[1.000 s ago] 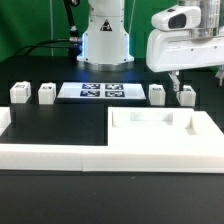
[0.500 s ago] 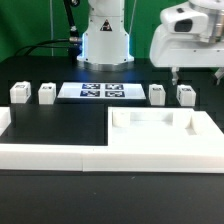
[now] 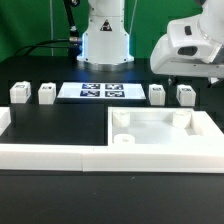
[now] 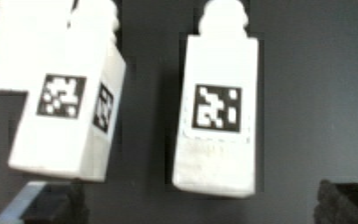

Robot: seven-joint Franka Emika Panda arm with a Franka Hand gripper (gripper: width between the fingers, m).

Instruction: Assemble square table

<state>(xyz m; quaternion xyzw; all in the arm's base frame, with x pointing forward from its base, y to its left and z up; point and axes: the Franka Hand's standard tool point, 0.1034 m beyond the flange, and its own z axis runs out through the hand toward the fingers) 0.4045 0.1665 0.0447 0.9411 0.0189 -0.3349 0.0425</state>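
My gripper, high above the tagged leg [image 3: 186, 95], must lower before closing.
The white square tabletop [image 3: 160, 150] lies at the front of the exterior view's right, rim up, with round corner sockets showing. Four small white legs stand in a row behind it: two on the left [image 3: 18, 93] [image 3: 46, 94] and two on the right [image 3: 157, 94] [image 3: 186, 95]. My gripper [image 3: 192, 78] hangs above the two right legs, open and empty. In the wrist view two tagged legs [image 4: 218, 110] [image 4: 66, 100] lie below my gripper [image 4: 197, 205]. One leg lies between the dark fingertips [image 4: 43, 205], with gaps on both sides.
The marker board [image 3: 103, 91] lies between the leg pairs in front of the robot base [image 3: 105, 40]. A long low white border rail [image 3: 50, 152] runs along the front left, abutting the tabletop.
My gripper has come down slightly and shifted sideways, still over the rightmost leg. The legs and tabletop have not moved.
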